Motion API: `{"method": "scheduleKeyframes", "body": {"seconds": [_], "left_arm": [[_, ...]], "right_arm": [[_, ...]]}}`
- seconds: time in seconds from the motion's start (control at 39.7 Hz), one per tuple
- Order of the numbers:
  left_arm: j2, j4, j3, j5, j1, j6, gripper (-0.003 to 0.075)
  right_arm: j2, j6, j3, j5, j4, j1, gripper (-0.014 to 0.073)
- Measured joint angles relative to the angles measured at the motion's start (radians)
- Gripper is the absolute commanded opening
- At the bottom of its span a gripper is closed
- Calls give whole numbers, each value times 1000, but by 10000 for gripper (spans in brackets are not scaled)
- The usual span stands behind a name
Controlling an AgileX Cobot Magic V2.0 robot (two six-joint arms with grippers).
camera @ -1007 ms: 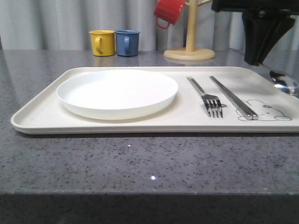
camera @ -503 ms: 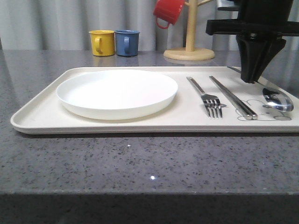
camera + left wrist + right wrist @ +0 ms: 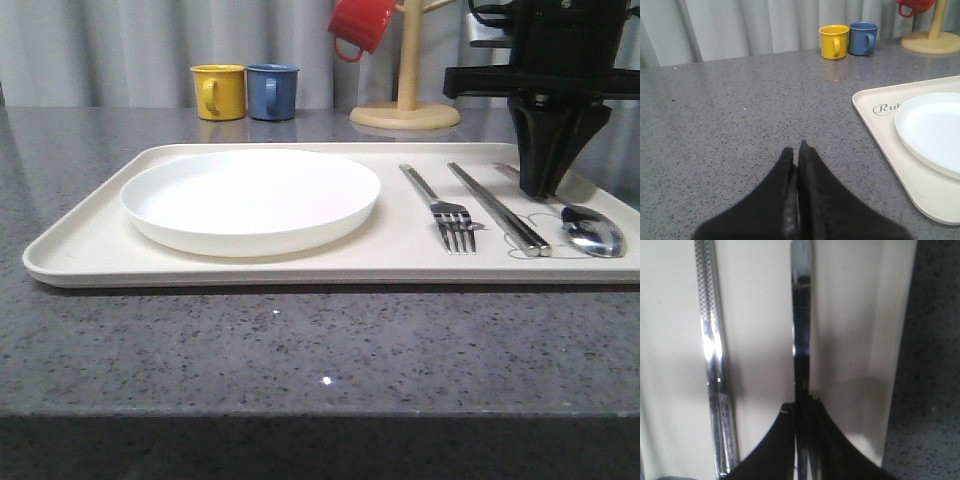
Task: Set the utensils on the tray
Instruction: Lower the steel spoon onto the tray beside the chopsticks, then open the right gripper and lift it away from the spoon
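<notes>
I should release the spoon (image 3: 595,237) from my right gripper now: its bowl is down on the cream tray beside the chopsticks, so it would lie in place.
The cream tray (image 3: 90,245) holds the white plate (image 3: 250,198), the fork (image 3: 445,212) and the chopsticks (image 3: 500,210). My right gripper (image 3: 541,190) hangs over the tray's right end, shut on the spoon's handle. The spoon (image 3: 595,237) has its bowl down at the tray surface, right of the chopsticks. In the right wrist view the spoon (image 3: 802,315) handle runs out from the gripper (image 3: 802,402), beside the chopsticks (image 3: 712,365) on the tray (image 3: 760,315). My left gripper (image 3: 796,150) is shut and empty over bare table, left of the tray (image 3: 880,120) and plate (image 3: 935,130).
A yellow mug (image 3: 220,91) and a blue mug (image 3: 273,91) stand behind the tray. A wooden mug tree (image 3: 406,100) with a red mug (image 3: 360,25) is at the back right. Grey table (image 3: 300,350) lies in front of the tray.
My right gripper has lowered the spoon almost straight down onto the tray; the bowl now sits next to the chopsticks. The left gripper's earlier state is not shown.
</notes>
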Motion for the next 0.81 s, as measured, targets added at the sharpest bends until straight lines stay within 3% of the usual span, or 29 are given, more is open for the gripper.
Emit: {"method": "scheduleKeyframes", "body": {"seconds": [0.48,0.81], "left_arm": [[0,0,0,0,0,0,-18],[0,0,0,0,0,0,-18]], "right_arm": [[1,3,0,-1,5,-12,3],[1,6,0,-3,7,-12,236]]}}
